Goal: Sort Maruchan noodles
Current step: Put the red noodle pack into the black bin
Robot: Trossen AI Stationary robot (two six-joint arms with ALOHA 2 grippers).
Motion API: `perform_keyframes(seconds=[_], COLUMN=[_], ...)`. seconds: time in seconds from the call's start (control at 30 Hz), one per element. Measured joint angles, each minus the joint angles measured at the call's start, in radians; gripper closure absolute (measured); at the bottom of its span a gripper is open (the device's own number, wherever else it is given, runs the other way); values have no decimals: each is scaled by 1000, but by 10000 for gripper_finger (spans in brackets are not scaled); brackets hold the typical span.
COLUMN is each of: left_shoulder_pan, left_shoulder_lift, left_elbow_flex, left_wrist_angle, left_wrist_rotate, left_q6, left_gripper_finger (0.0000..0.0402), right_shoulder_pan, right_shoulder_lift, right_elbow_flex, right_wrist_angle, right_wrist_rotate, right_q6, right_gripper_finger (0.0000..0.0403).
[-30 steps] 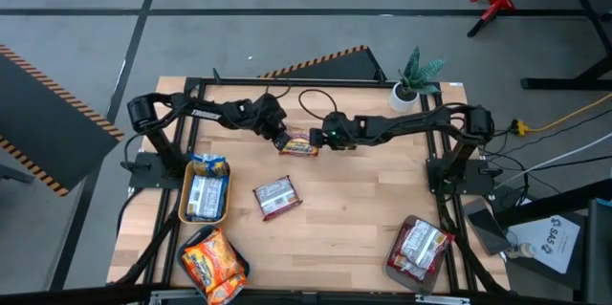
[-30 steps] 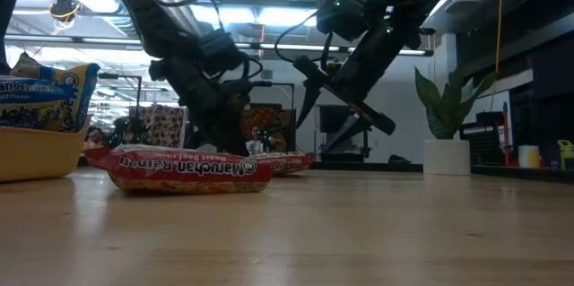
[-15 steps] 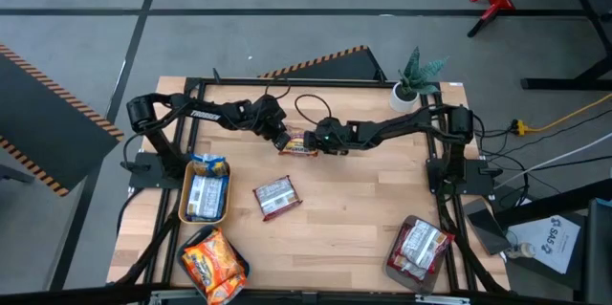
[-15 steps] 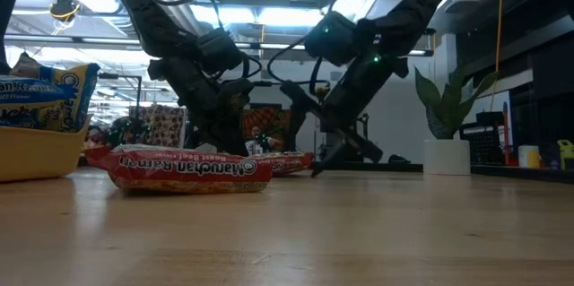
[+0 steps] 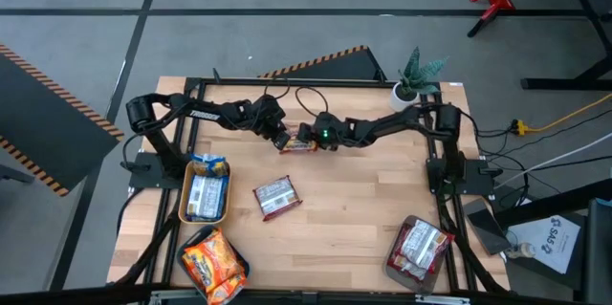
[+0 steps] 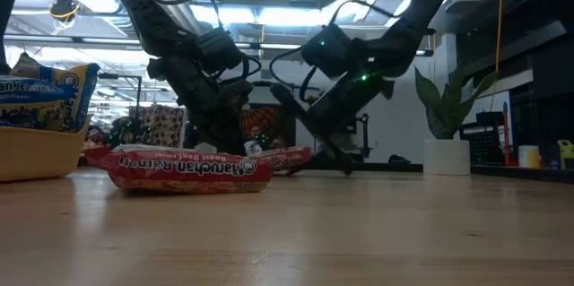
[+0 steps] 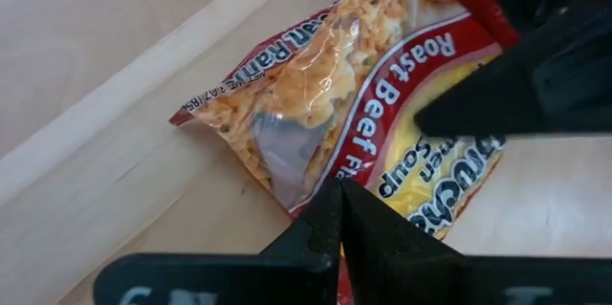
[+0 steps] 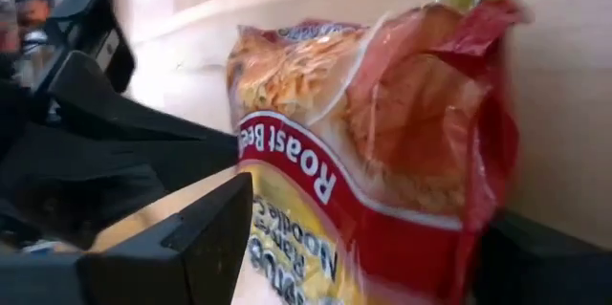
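Note:
My right gripper grabs the packet by its red-wrapped body (image 5: 298, 142) next, to sort the roast beef noodles into the grey tray (image 5: 418, 252).
A red roast-beef Maruchan noodles packet (image 5: 297, 144) lies flat on the wooden table at the far middle. My left gripper (image 5: 278, 137) is shut at the packet's left end, seen close in the left wrist view (image 7: 338, 198). My right gripper (image 5: 306, 138) is open and reaches the same packet from the right. In the right wrist view its two fingers (image 8: 196, 238) stand on either side of the packet (image 8: 382, 152). A second red-brown packet (image 5: 275, 197) lies flat mid-table, nearest in the low view (image 6: 184, 168). My left gripper's shut fingertips (image 7: 335, 211) rest on the packet's edge by the red band (image 7: 320, 173), slanting down from the table's left side. The packet lies flat on the table. My right gripper straddles the packet's other end; whether its fingers touch it I cannot tell.
A yellow tray (image 5: 185, 200) with blue packets sits at the left. Orange packets (image 5: 212, 259) lie at the near left, and a grey tray (image 5: 394, 259) with red packets at the near right. A potted plant (image 5: 416, 80) stands at the far right corner.
My right gripper has come down and gone toward the table's left, onto the roast-beef packet, tipping more level; its open fingers now stand around the packet's right end. The opening has stayed the same.

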Motion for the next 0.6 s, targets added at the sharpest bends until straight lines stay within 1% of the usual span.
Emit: perform_keyframes(seconds=[0.07, 0.23, 0.33, 0.43, 0.6], left_shoulder_pan=[0, 0, 0, 2, -1], left_shoulder_lift=[0, 0, 1, -1, -8], left_elbow_flex=[0, -1, -2, -3, -4], left_wrist_angle=[-3, 1, 8, 28, 54], left_wrist_rotate=[0, -4, 12, 40, 63], left_q6=[0, 0, -1, -12, -58], left_gripper_finger=[401, 401, 401, 401, 401], right_shoulder_pan=[-3, -5, -26, -35, -33], right_shoulder_lift=[14, 18, 18, 18, 17], right_elbow_flex=[1, 0, 0, 0, 1], right_wrist_angle=[35, 62, 63, 62, 90], right_wrist_rotate=[-68, -32, -61, -71, -72], right_q6=[14, -7, -21, -42, -69], right_gripper_finger=[127, 127, 134, 162, 245])
